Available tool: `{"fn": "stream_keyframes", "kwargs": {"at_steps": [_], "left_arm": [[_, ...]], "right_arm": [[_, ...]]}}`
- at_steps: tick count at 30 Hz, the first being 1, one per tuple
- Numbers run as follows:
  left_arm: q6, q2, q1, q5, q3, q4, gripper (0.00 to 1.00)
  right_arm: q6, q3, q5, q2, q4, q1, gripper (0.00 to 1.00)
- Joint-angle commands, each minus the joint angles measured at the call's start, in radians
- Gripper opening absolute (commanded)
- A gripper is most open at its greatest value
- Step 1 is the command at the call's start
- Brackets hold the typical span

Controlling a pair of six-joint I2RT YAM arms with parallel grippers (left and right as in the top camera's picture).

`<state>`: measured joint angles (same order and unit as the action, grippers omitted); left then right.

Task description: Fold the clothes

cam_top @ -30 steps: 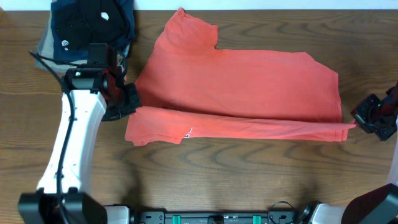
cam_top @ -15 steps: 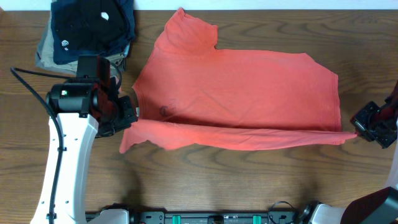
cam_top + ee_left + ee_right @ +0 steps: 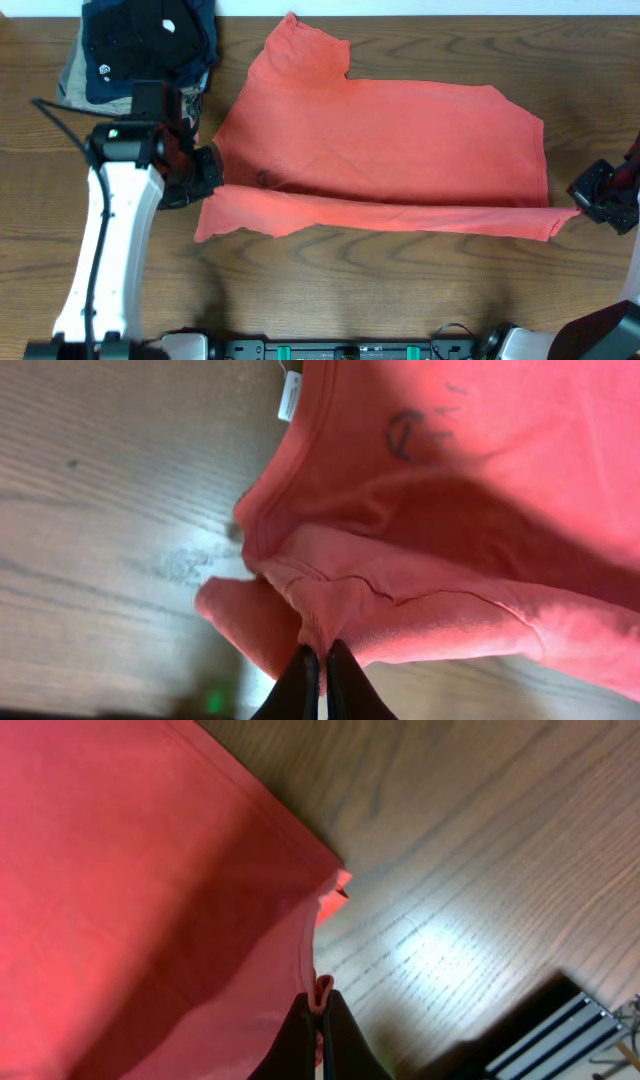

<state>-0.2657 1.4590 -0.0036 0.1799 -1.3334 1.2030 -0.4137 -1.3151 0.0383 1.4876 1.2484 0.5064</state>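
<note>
I should lower my right gripper about 7 cm and move it about 3 cm outward first, then let go of the hem corner. The hem corner hangs lifted, so it would fall short, near the front fold, if I opened now.
The coral-red T-shirt [image 3: 390,130] lies across the wooden table with its front long edge doubled over into a narrow fold [image 3: 380,215]. At the shirt's left end my left gripper [image 3: 205,180] is shut on a bunch of cloth [image 3: 330,610] near the collar, where a small white neck label [image 3: 290,395] shows. My right gripper [image 3: 580,208] is shut on the hem corner [image 3: 323,988] at the shirt's right end. Between the two the fold hangs taut and slightly lifted.
A pile of folded navy-black garments [image 3: 150,40] on a khaki-grey one [image 3: 75,85] sits at the back left, close behind my left arm [image 3: 115,250]. Bare wooden table [image 3: 400,290] runs along the front. A black rail [image 3: 360,350] lines the front edge.
Both grippers have drawn the folded front edge toward the front of the table, narrowing the overlap. My left gripper swung left, then back right.
</note>
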Motion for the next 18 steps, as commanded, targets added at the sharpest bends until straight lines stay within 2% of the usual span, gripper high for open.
{"fn": "stream_keyframes", "kwargs": {"at_steps": [1,7,18], "left_arm": [[-0.006,0.057,0.005,-0.016,0.002,-0.022,0.06],[-0.006,0.134,0.005,-0.016,0.002,-0.079,0.06],[-0.006,0.188,0.005,-0.016,0.002,-0.200,0.06]], "right_arm": [[-0.020,0.001,0.017,-0.018,-0.015,-0.010,0.01],[-0.043,0.017,0.012,-0.003,-0.047,-0.010,0.01],[-0.051,0.163,-0.025,-0.002,-0.254,-0.010,0.02]]}}
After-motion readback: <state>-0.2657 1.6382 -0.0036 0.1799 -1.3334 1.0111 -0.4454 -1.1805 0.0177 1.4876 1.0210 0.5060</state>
